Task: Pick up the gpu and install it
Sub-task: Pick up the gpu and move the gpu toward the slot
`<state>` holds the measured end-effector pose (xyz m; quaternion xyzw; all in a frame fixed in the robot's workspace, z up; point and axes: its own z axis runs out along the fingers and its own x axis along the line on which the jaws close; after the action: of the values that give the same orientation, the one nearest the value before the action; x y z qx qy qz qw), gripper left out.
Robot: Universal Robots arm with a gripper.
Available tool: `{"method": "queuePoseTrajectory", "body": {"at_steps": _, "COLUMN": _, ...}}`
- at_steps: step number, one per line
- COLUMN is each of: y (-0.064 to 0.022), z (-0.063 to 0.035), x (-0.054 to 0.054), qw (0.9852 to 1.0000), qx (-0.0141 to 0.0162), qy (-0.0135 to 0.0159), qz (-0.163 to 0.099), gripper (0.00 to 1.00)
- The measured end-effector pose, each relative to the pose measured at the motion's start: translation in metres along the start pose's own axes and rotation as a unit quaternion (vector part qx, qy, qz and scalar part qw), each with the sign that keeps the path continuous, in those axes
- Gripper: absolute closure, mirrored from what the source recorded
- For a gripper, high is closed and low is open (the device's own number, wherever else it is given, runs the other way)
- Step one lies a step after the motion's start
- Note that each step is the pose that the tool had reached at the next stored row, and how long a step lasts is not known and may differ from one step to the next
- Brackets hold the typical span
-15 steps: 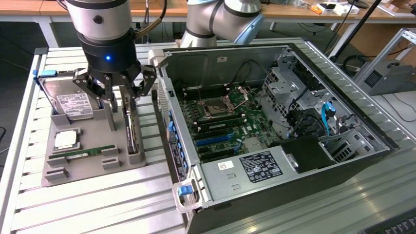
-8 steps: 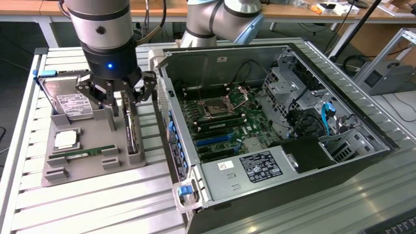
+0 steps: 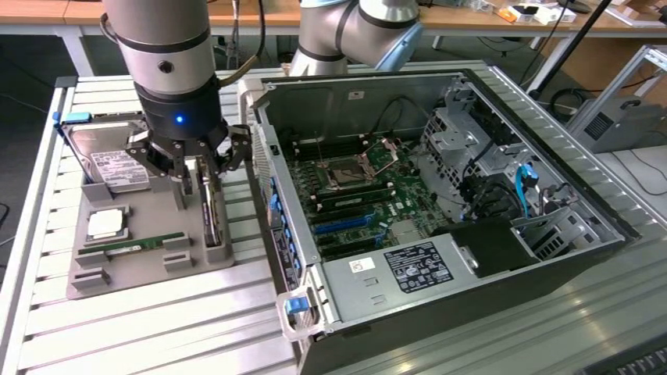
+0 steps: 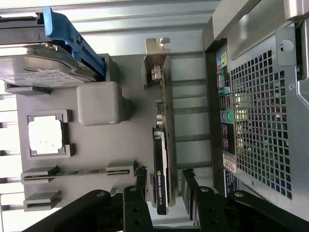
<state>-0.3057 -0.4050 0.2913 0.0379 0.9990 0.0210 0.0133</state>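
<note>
The GPU should be grabbed next by my gripper at its free upper edge (image 3: 208, 190), since the grey tray's slot (image 3: 217, 248) surrounds the GPU's lower edge.
The gpu (image 3: 212, 212) is a thin black card standing on edge in a slot of the grey tray (image 3: 146, 269), next to the computer case. In the wrist view the gpu (image 4: 163, 150) runs lengthwise, with its silver end bracket (image 4: 155, 63) at the far end. My gripper (image 3: 200, 176) hangs directly over the card. It is open, and in the wrist view the gripper (image 4: 164, 181) has one finger on each side of the card's near end. A small gap shows between each fingertip (image 4: 140, 178) and the card.
The tray also holds a silver hard drive (image 3: 109, 160) with a blue bracket, a CPU (image 3: 108, 224) and a green memory stick (image 3: 130, 248). The open computer case (image 3: 438, 117) lies to the exterior view's right, its motherboard (image 3: 354, 195) exposed. Its perforated wall (image 4: 260, 121) stands close beside the gpu.
</note>
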Motion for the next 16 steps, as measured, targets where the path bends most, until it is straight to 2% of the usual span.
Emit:
{"method": "queuePoseTrajectory", "body": {"at_steps": 7, "y": -0.0006, "z": 0.0173, "x": 0.0, "qw": 1.0, "qx": 0.0011, "qy": -0.0002, "qz": 0.0, "gripper": 0.58}}
{"method": "queuePoseTrajectory", "body": {"at_steps": 10, "y": -0.0008, "z": 0.0213, "x": 0.001, "qw": 1.0, "qx": 0.0012, "qy": -0.0001, "qz": 0.0, "gripper": 0.58}}
{"method": "queuePoseTrajectory", "body": {"at_steps": 14, "y": -0.0008, "z": 0.0219, "x": 0.001, "qw": 1.0, "qx": 0.0012, "qy": -0.0001, "qz": 0.0, "gripper": 0.58}}
{"method": "queuePoseTrajectory", "body": {"at_steps": 16, "y": -0.0006, "z": 0.0229, "x": -0.003, "qw": 1.0, "qx": 0.0013, "qy": -0.0002, "qz": 0.001, "gripper": 0.58}}
